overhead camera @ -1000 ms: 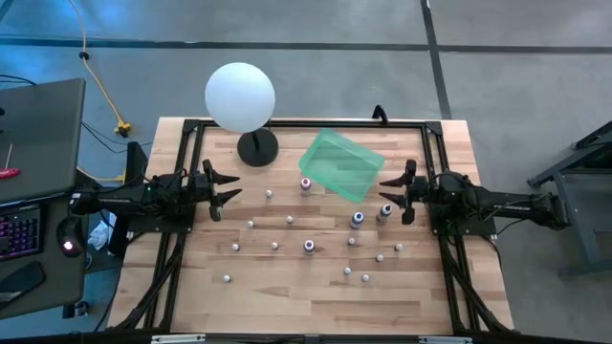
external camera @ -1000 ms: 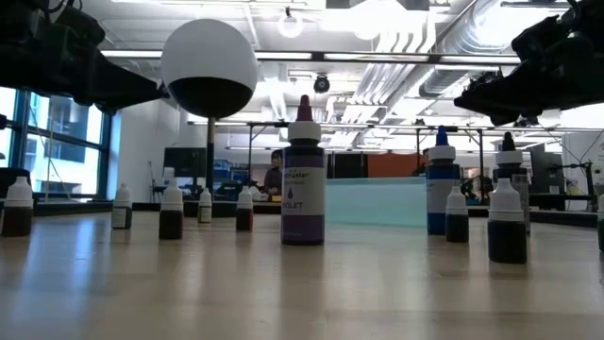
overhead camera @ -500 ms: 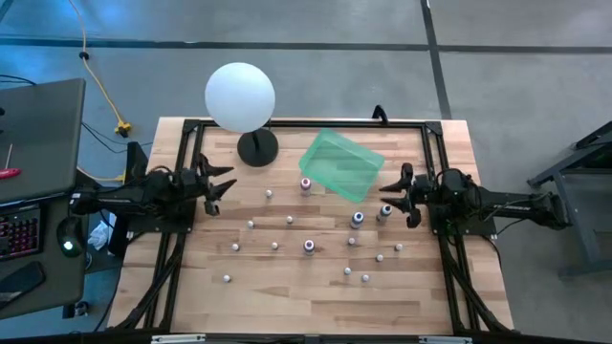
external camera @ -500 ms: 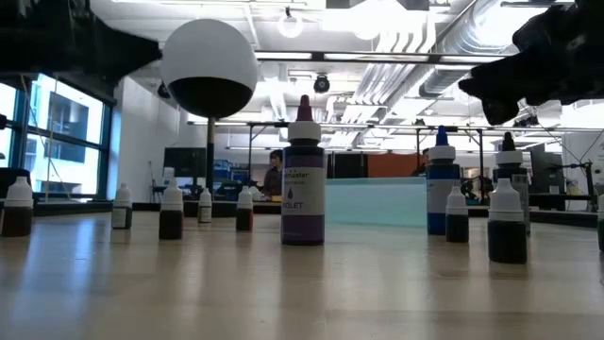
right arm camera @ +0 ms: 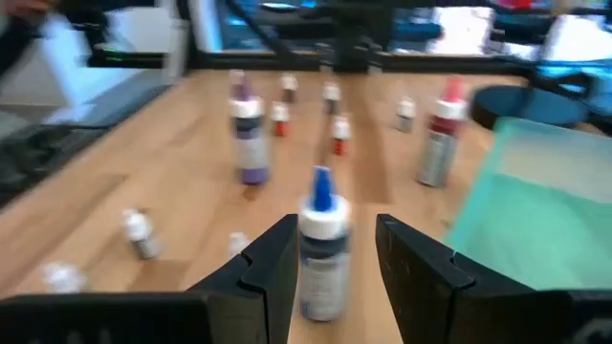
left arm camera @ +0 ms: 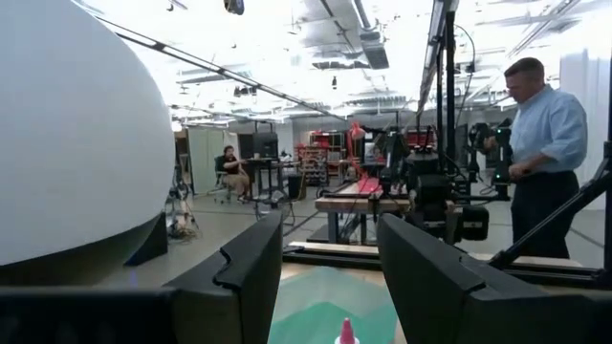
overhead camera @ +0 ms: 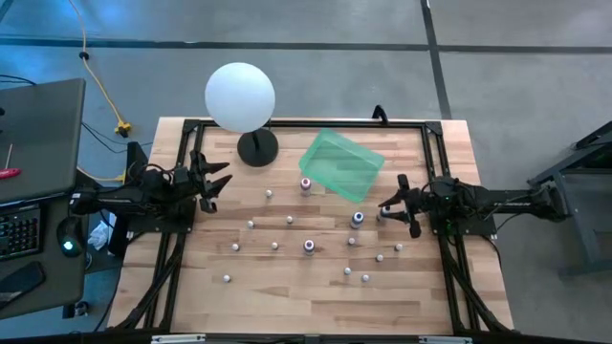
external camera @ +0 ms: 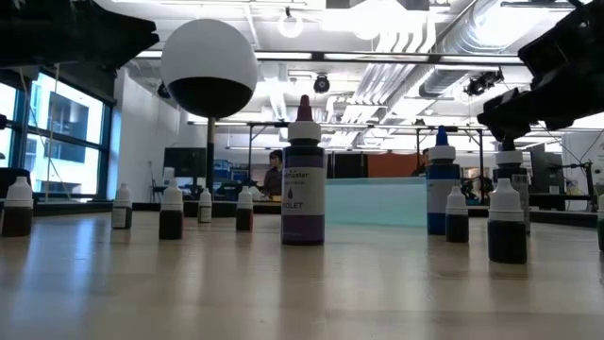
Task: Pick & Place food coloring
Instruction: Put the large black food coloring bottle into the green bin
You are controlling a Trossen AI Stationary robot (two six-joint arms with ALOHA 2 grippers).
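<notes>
My right gripper should lower about 3 cm next and then close on the large black bottle, since the bottle stands below its fingers and closing now would miss.
Several tiny food coloring bottles (overhead camera: 309,247) with whitish caps stand upright on their bases, scattered over the wooden table. My right gripper (overhead camera: 386,206) is open and low at the table's right, above a dark-tipped bottle (external camera: 510,184). In the right wrist view a blue-tipped bottle (right arm camera: 320,244) stands ahead, in line with the gap between my fingers (right arm camera: 273,258), untouched. It also shows in the high view (overhead camera: 357,219). My left gripper (overhead camera: 218,180) is open and empty at the table's left, near the lamp.
A green see-through container (overhead camera: 341,164) lies at the far middle, a red-tipped bottle (overhead camera: 306,184) beside it. A big white globe lamp (overhead camera: 239,96) stands on a dark base at the far left. A black frame borders the table. People stand in the room behind.
My right gripper has come down and moved a little toward the table's near edge, closer to the bottles at the right. My left gripper has drawn back toward the table's left edge and risen. No bottle has moved.
</notes>
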